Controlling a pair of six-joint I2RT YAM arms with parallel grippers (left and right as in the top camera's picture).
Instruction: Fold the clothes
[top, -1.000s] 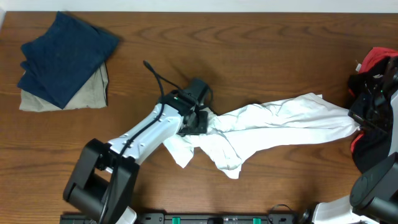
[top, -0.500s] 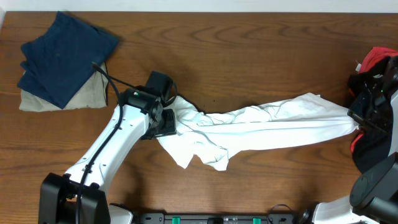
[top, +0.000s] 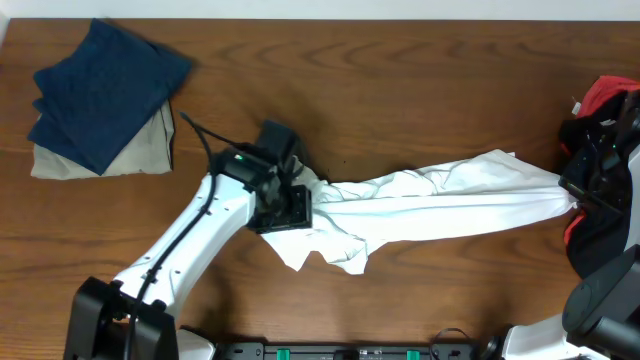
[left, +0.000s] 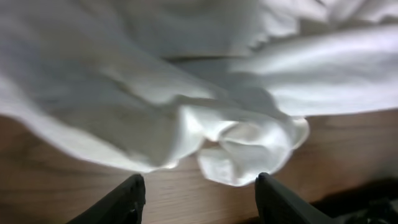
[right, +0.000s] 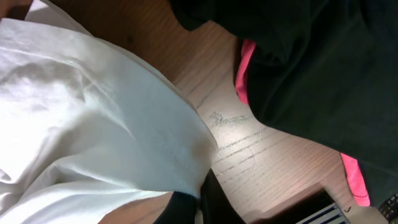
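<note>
The white T-shirt (top: 440, 200) should next be grabbed by its crumpled end (top: 311, 238) opposite the held hem, so my left gripper can lift and spread it for folding.
The clothes, a white T-shirt (top: 440, 200), lie bunched in a long band across the wooden table, plain side showing. My left gripper (top: 285, 207) hovers over the shirt's left end. In the left wrist view this gripper (left: 200, 190) is open with only bare wood between its fingers (left: 132, 190), and crumpled white cloth (left: 249, 143) lies just ahead of them. My right gripper (top: 575, 195) is at the shirt's right end. The right wrist view shows it (right: 200, 198) shut on the shirt's hem (right: 155, 149).
A navy folded garment (top: 105, 90) lies on a beige folded one (top: 150, 150) at the back left. A heap of black and red clothes (top: 600, 110) sits at the right edge, right beside my right gripper, seen as black (right: 311, 62) and pink (right: 245, 78) fabric.
My left gripper pulled the shirt's left end leftwards, opened and let it go, then shifted back a little to the right. The right gripper has kept its hold and place.
</note>
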